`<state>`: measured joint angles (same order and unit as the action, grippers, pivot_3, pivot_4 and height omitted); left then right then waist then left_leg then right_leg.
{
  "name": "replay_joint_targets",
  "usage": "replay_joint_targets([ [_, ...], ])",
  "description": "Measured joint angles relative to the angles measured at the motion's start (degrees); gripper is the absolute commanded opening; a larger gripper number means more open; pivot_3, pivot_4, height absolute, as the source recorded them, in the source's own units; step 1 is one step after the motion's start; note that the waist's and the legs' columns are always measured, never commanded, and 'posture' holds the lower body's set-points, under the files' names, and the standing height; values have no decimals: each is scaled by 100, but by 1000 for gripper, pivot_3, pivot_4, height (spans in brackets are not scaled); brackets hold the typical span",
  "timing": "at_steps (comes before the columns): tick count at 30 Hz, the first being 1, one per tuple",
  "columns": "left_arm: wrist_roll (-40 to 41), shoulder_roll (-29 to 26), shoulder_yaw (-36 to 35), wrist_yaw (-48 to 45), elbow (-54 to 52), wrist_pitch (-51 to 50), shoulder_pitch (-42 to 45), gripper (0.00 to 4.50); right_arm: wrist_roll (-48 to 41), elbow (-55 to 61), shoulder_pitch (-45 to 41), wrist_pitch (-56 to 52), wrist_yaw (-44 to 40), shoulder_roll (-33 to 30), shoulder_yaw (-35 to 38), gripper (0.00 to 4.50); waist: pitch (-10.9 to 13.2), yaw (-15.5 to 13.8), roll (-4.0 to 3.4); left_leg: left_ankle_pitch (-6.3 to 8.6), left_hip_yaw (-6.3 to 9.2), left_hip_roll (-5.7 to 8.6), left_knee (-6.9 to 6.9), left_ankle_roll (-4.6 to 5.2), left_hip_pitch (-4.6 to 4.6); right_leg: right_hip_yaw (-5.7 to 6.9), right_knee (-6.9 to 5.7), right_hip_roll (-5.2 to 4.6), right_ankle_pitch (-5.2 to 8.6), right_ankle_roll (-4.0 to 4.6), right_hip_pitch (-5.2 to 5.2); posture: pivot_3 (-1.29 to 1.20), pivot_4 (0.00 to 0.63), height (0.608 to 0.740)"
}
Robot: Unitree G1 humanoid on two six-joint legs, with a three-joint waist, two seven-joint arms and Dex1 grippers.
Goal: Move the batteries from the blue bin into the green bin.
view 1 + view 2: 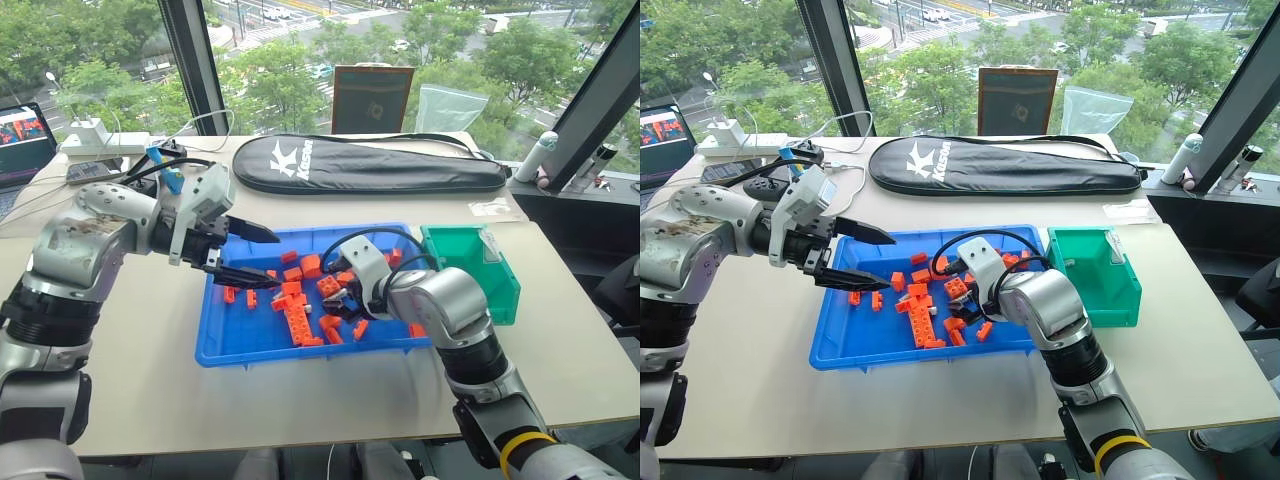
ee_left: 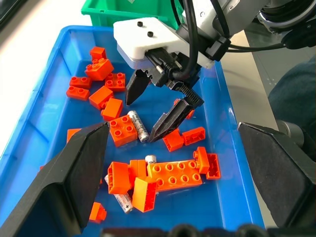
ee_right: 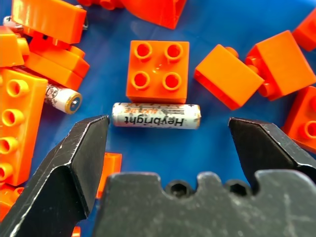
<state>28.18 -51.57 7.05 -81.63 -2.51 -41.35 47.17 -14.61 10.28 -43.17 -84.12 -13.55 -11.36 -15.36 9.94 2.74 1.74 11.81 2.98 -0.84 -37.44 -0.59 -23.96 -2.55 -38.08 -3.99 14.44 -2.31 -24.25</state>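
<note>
I should close my right gripper on the battery now. My fingers are low beside the battery's ends, so they would catch the battery if I closed now.
The blue bin (image 1: 300,356) lies mid-table, strewn with orange bricks (image 1: 299,318). One grey battery (image 3: 156,115) lies flat on its floor beside a square brick. My right gripper (image 3: 168,129) is low inside the bin, open, one finger on each side of that battery and not touching it; the left wrist view shows the same right gripper (image 2: 140,121) straddling it. A second battery (image 3: 64,100) pokes out from under long bricks. My left gripper (image 1: 268,260) hovers open over the bin's left end, holding nothing. The green bin (image 1: 503,293) stands against the blue bin's right end.
A black racket bag (image 1: 370,162) lies across the back of the table. A laptop (image 1: 25,140) and a power strip (image 1: 100,138) sit at the back left, a white bottle (image 1: 535,157) at the back right. A small clear packet (image 1: 492,207) lies behind the green bin.
</note>
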Motion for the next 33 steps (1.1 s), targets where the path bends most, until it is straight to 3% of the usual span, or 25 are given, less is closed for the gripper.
replay_joint_targets([
  [1,0,0,0,0,0,0,0,4500,20,-26,0,31,4,18,-11,4468,0,2,0,0,0,-1,0,0,2,0,0,0,0,0,1,0,150,740],
  [4,0,-1,0,0,0,0,0,4500,62,-94,0,123,4,11,-70,3832,0,2,0,0,0,-1,0,0,7,0,-1,1,0,0,5,0,150,740],
  [8,0,-2,0,-1,0,0,1,4500,92,-91,0,130,-11,-69,-106,2502,0,-2,0,0,-1,-1,0,0,8,0,-1,0,0,0,6,0,150,740],
  [13,0,-1,0,-2,2,0,11,4500,67,40,-28,-33,-86,-193,-127,2493,0,-7,0,0,-1,0,0,0,7,-1,-1,-1,0,0,6,0,150,740],
  [17,3,31,9,-11,36,1,28,4500,-147,563,-270,-54,-585,-1047,-393,2493,3,-14,-4,0,-1,2,-1,0,2,-1,2,-3,0,-1,1,0,150,740],
  [22,-69,307,107,41,172,143,174,4500,-575,1227,-703,228,-1267,-1709,182,2493,2,-18,-4,0,0,1,-1,0,2,1,3,-2,0,-1,3,0,150,740],
  [28,-381,563,115,280,671,498,383,4500,-328,897,-404,1102,-1689,-3690,1021,2493,3,-88,-4,1,-6,13,-10,2,-17,2,22,-17,1,-1,3,0,150,740],
  [33,-512,703,183,261,756,708,391,4500,-113,180,188,1319,-1662,-4107,1466,2493,3,-20,-4,1,-11,13,-11,2,-20,-7,12,-17,0,0,-3,0,150,740],
])
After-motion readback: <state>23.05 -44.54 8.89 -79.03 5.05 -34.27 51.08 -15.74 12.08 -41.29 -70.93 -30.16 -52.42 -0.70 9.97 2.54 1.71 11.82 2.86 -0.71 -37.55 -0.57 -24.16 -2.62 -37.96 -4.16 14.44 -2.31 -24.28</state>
